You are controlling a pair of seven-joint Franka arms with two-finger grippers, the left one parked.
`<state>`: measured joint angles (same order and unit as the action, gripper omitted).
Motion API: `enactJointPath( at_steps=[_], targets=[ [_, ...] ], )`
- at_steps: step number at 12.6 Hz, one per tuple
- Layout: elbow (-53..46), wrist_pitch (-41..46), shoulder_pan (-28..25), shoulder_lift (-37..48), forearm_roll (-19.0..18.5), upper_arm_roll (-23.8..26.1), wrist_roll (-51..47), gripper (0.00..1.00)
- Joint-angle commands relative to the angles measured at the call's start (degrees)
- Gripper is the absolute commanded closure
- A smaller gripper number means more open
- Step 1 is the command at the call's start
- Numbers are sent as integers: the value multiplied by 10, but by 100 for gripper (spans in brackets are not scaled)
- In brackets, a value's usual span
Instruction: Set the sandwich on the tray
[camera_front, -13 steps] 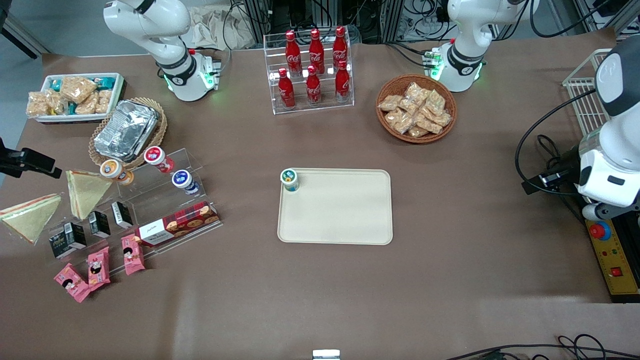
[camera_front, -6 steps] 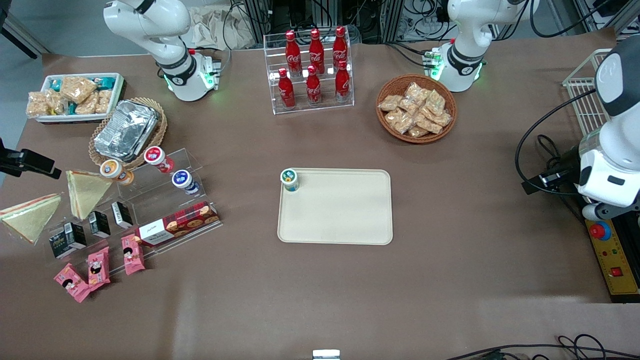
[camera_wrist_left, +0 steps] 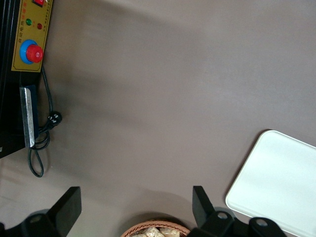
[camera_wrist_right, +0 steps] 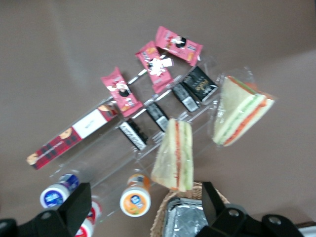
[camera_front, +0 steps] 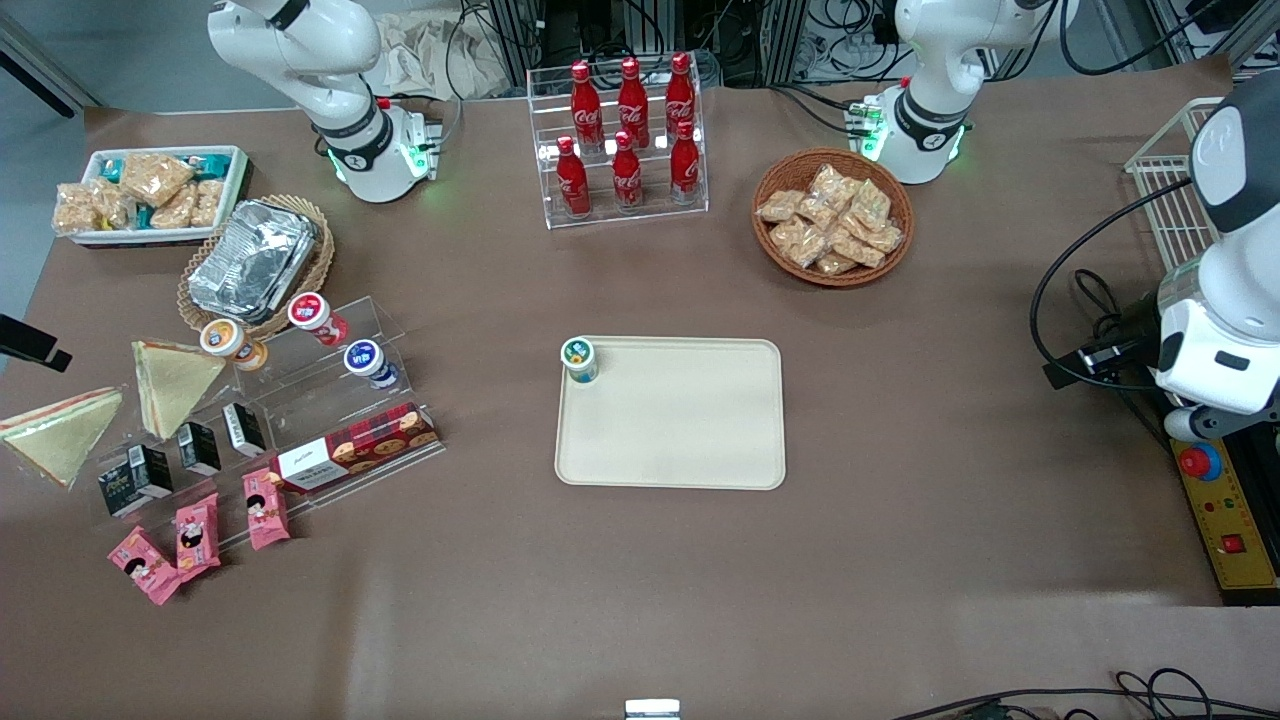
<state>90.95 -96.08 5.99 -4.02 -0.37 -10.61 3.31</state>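
Observation:
Next, my right gripper grabs the sandwich across its layered filling edge [camera_wrist_right: 246,118] to place the sandwich on the tray.
The sandwich [camera_front: 55,432] lies flat on the table at the working arm's end, a clear-wrapped wedge with a red-orange and green stripe along its edge; the right wrist view shows the sandwich [camera_wrist_right: 239,111] too. My right gripper [camera_wrist_right: 143,210] hovers high above the foil box and the bottle rack, beside the sandwich, open with nothing between its fingers [camera_wrist_right: 74,207]. In the front view only a black piece of the hand [camera_front: 30,343] pokes in at the picture's edge. The cream tray [camera_front: 690,440] lies mid-table, and its corner [camera_wrist_left: 281,182] shows in the left wrist view.
A plainer wedge [camera_front: 172,382] lies beside the sandwich. A clear rack [camera_front: 300,420] holds small bottles, black cartons, a biscuit box and pink packets. A foil box sits in a wicker basket [camera_front: 255,262]. A small cup [camera_front: 579,358] stands on the tray's corner. Cola bottles [camera_front: 625,140] stand farther back.
The black piece of my hand has slid outward toward the working arm's end and a little nearer the camera, so less of it shows. The sandwich and tray have not moved.

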Motion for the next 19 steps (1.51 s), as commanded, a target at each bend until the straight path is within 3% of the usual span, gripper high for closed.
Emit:
enactJointPath(
  at_steps=[1,3,6,8,12,15,19],
  targets=[
    [-13,-4,5,-30,-42,-12,-38,1],
    [-44,-3,5,-56,-39,-47,-66,1],
    [-49,-9,18,-70,-13,-68,-151,1],
    [-49,-33,24,-79,-5,-71,-150,1],
    [-49,-84,57,-127,0,-70,-87,1],
    [-48,-119,85,-159,64,-70,-24,1],
    [-47,-136,94,-185,70,-69,6,1]
  ],
)
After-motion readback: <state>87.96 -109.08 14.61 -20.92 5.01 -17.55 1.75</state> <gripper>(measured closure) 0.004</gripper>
